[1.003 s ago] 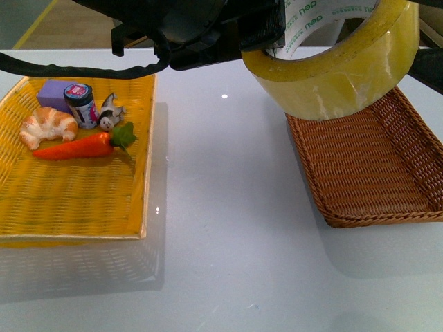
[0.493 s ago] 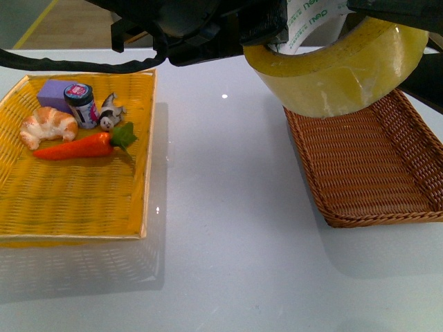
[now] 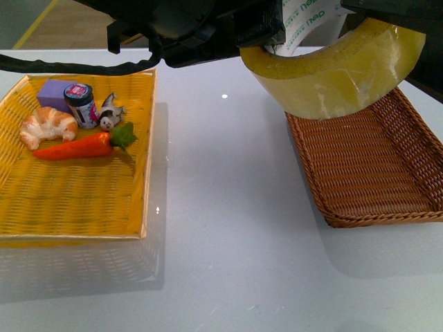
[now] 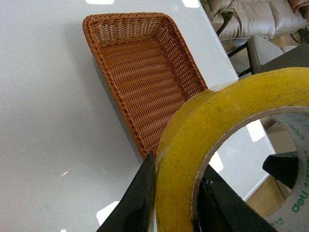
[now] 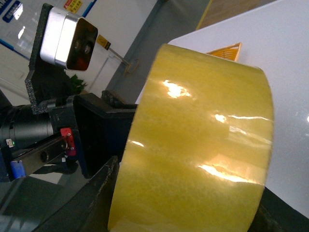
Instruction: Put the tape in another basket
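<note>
I need to grab the tape by its yellow ring side (image 3: 385,59) with my right gripper next, so that I can move it into the brown basket (image 3: 367,173).
The tape (image 3: 332,76), a wide yellowish roll with a white green-printed core, hangs in the air above the far left part of the dark brown wicker basket (image 3: 367,173). My left gripper (image 3: 266,34) is shut on the tape's wall; in the left wrist view its fingers (image 4: 140,203) pinch the roll (image 4: 193,145) from outside and inside, with the basket (image 4: 140,72) below. My right gripper (image 3: 408,38) is open, its jaws on either side of the roll. In the right wrist view the tape (image 5: 193,145) fills the space between the right gripper's (image 5: 181,215) spread jaws.
A bright yellow woven basket (image 3: 76,194) stands at the left, holding a croissant (image 3: 48,126), a carrot (image 3: 76,147), a small jar (image 3: 82,105), a purple block (image 3: 54,92) and a small toy (image 3: 109,114). White tabletop lies between the baskets.
My right gripper has come in from the right so that its jaws now flank the tape. The tape has shifted only slightly in the left gripper's hold.
</note>
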Controlling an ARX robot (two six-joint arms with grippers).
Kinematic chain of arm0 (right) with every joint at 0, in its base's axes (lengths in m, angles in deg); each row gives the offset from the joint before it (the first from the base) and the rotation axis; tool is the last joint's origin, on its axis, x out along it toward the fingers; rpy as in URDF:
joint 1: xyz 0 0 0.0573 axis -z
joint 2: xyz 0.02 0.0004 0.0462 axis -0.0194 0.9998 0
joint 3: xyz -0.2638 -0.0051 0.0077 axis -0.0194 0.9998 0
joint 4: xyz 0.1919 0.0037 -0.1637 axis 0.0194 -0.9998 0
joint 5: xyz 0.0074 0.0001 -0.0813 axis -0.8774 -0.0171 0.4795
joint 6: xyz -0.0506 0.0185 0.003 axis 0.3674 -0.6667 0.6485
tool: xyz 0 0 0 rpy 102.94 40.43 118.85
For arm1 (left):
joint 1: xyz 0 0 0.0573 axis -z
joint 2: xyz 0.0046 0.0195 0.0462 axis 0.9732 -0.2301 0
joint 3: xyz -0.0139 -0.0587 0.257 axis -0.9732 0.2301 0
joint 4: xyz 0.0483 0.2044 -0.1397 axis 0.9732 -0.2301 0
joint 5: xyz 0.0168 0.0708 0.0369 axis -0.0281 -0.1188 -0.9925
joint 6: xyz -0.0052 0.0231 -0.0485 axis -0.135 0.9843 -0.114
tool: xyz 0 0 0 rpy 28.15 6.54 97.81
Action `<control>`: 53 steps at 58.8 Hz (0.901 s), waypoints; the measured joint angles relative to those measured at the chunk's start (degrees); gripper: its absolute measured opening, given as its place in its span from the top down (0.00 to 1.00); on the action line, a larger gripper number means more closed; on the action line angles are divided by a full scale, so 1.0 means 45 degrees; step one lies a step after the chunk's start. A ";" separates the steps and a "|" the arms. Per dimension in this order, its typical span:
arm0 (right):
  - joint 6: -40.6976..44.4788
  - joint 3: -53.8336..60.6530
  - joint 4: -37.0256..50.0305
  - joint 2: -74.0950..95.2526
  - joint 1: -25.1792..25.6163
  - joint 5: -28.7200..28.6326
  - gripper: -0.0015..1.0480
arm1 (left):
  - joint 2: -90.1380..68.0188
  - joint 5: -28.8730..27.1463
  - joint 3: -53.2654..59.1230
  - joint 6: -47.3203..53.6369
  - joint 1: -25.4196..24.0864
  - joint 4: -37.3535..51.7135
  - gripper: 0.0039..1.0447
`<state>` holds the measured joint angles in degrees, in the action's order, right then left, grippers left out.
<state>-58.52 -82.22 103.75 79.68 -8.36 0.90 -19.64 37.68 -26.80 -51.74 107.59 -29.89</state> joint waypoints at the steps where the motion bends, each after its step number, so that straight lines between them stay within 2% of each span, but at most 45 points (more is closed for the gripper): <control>1: -0.0068 0.0000 0.0024 0.0010 0.0000 -0.0015 0.52 | 0.0000 0.0010 0.0000 0.0034 0.0000 0.0000 0.86; 9: -0.0257 0.0000 0.0097 0.0049 0.0000 0.0010 0.55 | 0.0005 0.0034 0.0000 0.0083 -0.0015 0.0000 0.86; 15: -0.0219 0.0010 0.0165 0.0097 0.0000 0.0053 0.55 | 0.0078 0.0170 0.0000 -0.0019 -0.0034 0.0005 0.68; 25: -0.0223 0.0034 0.0180 0.0160 0.0000 0.0165 0.55 | 0.0345 0.0253 0.0000 -0.0083 -0.0034 0.0034 0.44; 29: -0.0223 0.0044 0.0214 0.0160 0.0010 0.0175 0.55 | 0.0534 0.0248 0.0053 -0.0097 -0.0034 0.0102 0.28; 37: -0.0272 0.0068 0.0359 0.0170 0.0180 0.0219 0.55 | 0.0933 0.0083 0.0306 -0.0136 -0.0073 0.0277 0.08; 53: -0.0699 0.0262 0.0690 0.0282 0.1248 0.0194 0.55 | 0.2482 -0.0743 0.1496 -0.0073 -0.0860 0.1025 0.08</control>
<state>-61.67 -81.04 106.86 80.95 -2.74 1.78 -8.47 34.34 -20.07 -52.07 103.72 -25.28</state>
